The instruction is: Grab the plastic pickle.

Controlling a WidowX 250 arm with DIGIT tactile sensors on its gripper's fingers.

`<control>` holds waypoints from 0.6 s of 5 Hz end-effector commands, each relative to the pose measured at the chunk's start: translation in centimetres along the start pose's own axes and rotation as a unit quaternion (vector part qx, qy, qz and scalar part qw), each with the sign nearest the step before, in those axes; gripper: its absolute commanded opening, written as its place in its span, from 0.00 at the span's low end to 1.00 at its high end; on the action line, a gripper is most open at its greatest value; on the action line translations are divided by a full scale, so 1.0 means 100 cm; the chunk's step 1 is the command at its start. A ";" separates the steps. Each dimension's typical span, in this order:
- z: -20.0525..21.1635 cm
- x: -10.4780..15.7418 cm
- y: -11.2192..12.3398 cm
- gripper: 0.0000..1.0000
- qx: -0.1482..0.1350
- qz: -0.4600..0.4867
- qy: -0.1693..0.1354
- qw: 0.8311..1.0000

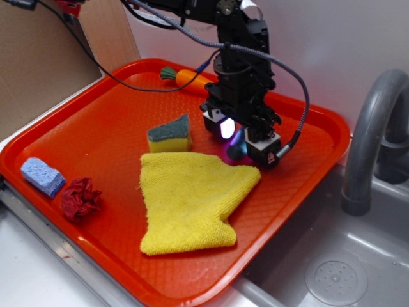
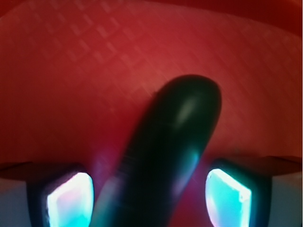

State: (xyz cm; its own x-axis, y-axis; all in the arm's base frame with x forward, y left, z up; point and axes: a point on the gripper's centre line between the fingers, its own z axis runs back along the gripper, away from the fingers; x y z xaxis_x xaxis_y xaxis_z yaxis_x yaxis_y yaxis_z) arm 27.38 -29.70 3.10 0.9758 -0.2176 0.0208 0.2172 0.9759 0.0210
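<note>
The gripper next needs to grab the plastic pickle by its rounded sides to lift it off the red tray (image 1: 115,134).
The plastic pickle (image 2: 175,142) is a dark grey-green rounded toy lying on the red tray. In the wrist view it fills the centre, running between my two glowing fingertips (image 2: 71,198), with a gap on each side. In the exterior view only its dark end (image 1: 237,151) shows under my gripper (image 1: 241,139), at the far edge of the yellow cloth. My gripper (image 2: 149,198) is open, lowered around the pickle, its pads apart from it.
On the red tray (image 1: 96,134) lie a yellow cloth (image 1: 192,201), a yellow sponge with green top (image 1: 170,134), a toy carrot (image 1: 186,78), a blue sponge (image 1: 42,176) and a red crumpled rag (image 1: 80,198). A sink and grey faucet (image 1: 370,141) stand to the right.
</note>
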 end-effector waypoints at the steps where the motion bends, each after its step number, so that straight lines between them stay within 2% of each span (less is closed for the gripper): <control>1: 0.012 -0.009 -0.004 0.00 0.004 -0.021 -0.014 1.000; 2: 0.037 -0.014 0.012 0.00 0.015 -0.012 -0.023 1.000; 3: 0.084 -0.020 0.064 0.00 -0.014 0.004 -0.047 0.999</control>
State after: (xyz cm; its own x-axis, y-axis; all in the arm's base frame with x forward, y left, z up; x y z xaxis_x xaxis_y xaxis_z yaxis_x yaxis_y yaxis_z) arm 26.01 -23.51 9.09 0.9717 -0.2330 0.0384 0.2319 0.9722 0.0321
